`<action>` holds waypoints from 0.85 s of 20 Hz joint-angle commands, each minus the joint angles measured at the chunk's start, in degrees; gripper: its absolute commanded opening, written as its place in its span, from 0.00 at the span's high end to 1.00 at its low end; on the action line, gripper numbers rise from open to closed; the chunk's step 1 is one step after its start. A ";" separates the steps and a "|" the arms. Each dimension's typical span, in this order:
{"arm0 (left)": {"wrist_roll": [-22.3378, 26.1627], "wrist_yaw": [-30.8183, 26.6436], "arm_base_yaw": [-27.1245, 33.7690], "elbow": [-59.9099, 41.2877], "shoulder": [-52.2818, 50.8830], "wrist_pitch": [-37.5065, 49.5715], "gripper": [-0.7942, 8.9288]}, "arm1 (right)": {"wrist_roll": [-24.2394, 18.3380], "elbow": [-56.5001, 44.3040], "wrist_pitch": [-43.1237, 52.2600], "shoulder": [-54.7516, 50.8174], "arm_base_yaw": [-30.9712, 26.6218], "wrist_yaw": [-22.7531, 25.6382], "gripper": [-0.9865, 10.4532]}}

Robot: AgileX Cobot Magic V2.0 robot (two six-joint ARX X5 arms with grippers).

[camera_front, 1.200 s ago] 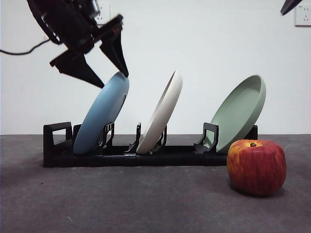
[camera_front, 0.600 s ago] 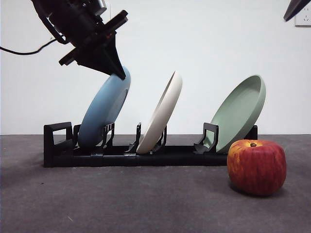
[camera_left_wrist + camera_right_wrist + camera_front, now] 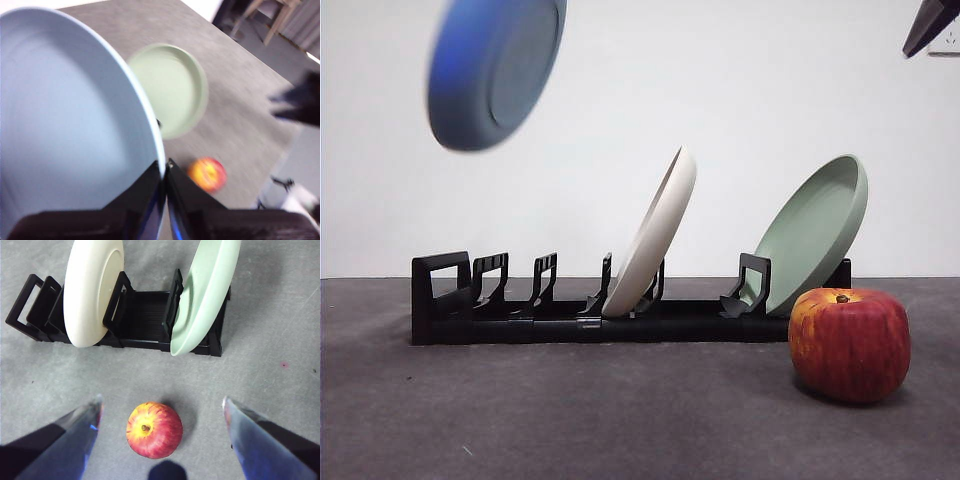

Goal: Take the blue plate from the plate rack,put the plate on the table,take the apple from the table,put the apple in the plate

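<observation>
My right gripper takes hold of the apple by its round body (image 3: pixel 849 350) next, to put the red apple in the blue plate (image 3: pixel 495 68).
The blue plate (image 3: pixel 495 68) hangs high at the front view's top left, clear of the black plate rack (image 3: pixel 520 318). My left gripper (image 3: pixel 164 172) is shut on the blue plate's (image 3: pixel 65 120) rim and holds it in the air. The red apple (image 3: pixel 849 343) stands on the dark grey table (image 3: pixel 570 420) in front of the rack's right end. It also shows in the right wrist view (image 3: pixel 154 429) and the left wrist view (image 3: pixel 207 174). My right gripper (image 3: pixel 162 412) is open, high above the apple; only a black tip (image 3: pixel 928 22) shows at the front view's top right.
A cream-white plate (image 3: pixel 655 232) leans in the rack's middle slots and a sage-green plate (image 3: pixel 815 228) in its right end. The rack's left slots stand empty.
The left gripper shut on the blue plate's rim and lifted it up and to the left, out of the rack. The apple and the other plates have not moved, and the right arm has moved down a little.
</observation>
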 commanded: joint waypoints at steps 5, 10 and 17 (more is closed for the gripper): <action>7.23 -13.35 -14.78 -0.55 -10.34 -18.25 0.93 | -0.48 0.17 0.17 0.11 -0.15 0.17 0.56; -0.33 -28.89 -30.21 -7.76 -12.09 -16.72 0.93 | -0.48 0.17 0.15 0.11 -0.15 0.17 0.56; -6.86 -37.51 -41.68 -23.23 -6.91 -3.78 0.93 | -0.44 0.17 -0.11 0.11 -0.15 0.15 0.56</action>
